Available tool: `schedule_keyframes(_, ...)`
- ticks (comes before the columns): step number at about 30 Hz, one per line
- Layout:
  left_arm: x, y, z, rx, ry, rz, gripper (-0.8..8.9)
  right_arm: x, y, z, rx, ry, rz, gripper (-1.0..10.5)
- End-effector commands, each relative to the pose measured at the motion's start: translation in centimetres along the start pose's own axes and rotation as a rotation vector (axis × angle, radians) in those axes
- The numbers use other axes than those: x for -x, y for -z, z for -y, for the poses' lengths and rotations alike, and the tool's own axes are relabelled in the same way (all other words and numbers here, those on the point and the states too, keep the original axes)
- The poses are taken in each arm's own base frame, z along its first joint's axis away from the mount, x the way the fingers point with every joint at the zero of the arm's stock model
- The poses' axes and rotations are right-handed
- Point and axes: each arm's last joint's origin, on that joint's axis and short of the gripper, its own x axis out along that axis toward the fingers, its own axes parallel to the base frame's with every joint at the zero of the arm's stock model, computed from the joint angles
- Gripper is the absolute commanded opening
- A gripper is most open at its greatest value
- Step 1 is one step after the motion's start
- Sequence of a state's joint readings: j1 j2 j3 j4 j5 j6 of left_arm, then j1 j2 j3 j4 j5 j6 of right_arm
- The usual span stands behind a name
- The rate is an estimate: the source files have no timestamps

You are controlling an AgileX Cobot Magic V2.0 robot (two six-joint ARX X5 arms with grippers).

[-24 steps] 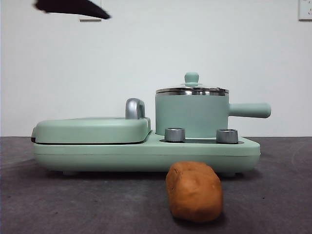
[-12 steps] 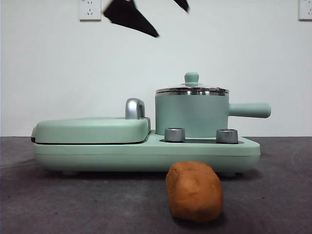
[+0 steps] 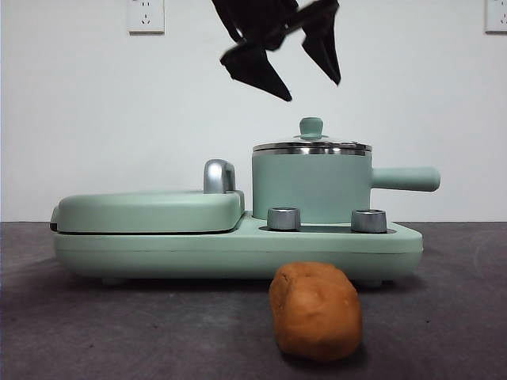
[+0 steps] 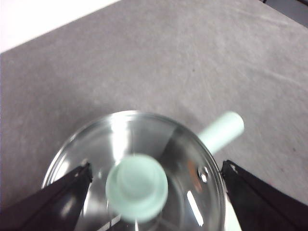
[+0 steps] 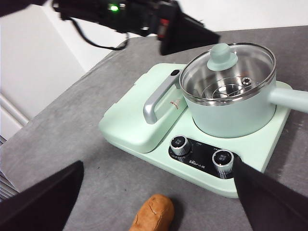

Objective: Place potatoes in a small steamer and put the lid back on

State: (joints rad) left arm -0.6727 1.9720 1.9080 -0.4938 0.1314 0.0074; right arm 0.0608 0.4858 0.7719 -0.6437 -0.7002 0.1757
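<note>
My left gripper grabs the glass lid by the narrow green knob on top [image 3: 311,127] [image 4: 138,179] next, since the lid spreads wider than my open fingers.
The mint-green steamer pot [image 3: 310,188] stands on the right of the cooker base, with the glass lid [image 3: 311,145] on it. My left gripper [image 3: 311,89] hangs open just above the lid's green knob [image 4: 137,186], one jaw on each side, not touching it. The orange-brown potato [image 3: 315,310] lies on the table in front of the base; it also shows in the right wrist view [image 5: 154,214]. My right gripper [image 5: 158,166] is open and empty, high and back from the cooker.
A flat mint-green griddle [image 3: 150,211] with a chrome handle [image 3: 218,176] fills the base's left half. Two steel dials [image 3: 284,218] sit on the base front. The pot's straight handle [image 3: 405,179] sticks out to the right. Wall sockets [image 3: 146,16] are behind.
My left gripper has come in from the upper left, moving right and down, and now hangs over the lid knob. The pot, lid and potato have not moved.
</note>
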Motion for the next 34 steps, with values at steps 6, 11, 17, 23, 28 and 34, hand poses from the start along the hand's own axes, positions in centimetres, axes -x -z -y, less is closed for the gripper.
schedule_keyframes(6,-2.5,0.2,0.0,-0.006,-0.019,0.013,4.32,0.2,-0.4,-0.2,0.018,-0.004,0.013,4.9)
schedule_keyframes(11,-3.1,0.6,-0.1,-0.005,-0.032,-0.002,4.32,0.2,-0.4,-0.2,0.018,-0.004,0.013,4.9)
schedule_keyframes(17,-3.4,0.8,-0.3,-0.007,-0.048,-0.008,4.32,0.2,-0.4,-0.2,0.018,-0.005,0.013,4.9)
schedule_keyframes(23,-4.2,1.4,-0.4,-0.003,-0.048,-0.034,4.31,0.2,-0.4,-0.2,0.017,-0.005,0.013,4.9)
schedule_keyframes(28,-4.3,1.8,-0.4,0.001,-0.048,-0.073,3.85,0.2,-0.4,-0.2,0.018,-0.004,0.013,4.9)
schedule_keyframes(34,-4.3,1.7,-0.4,-0.001,-0.048,-0.065,3.49,0.2,-0.4,-0.2,0.018,-0.004,0.013,4.9)
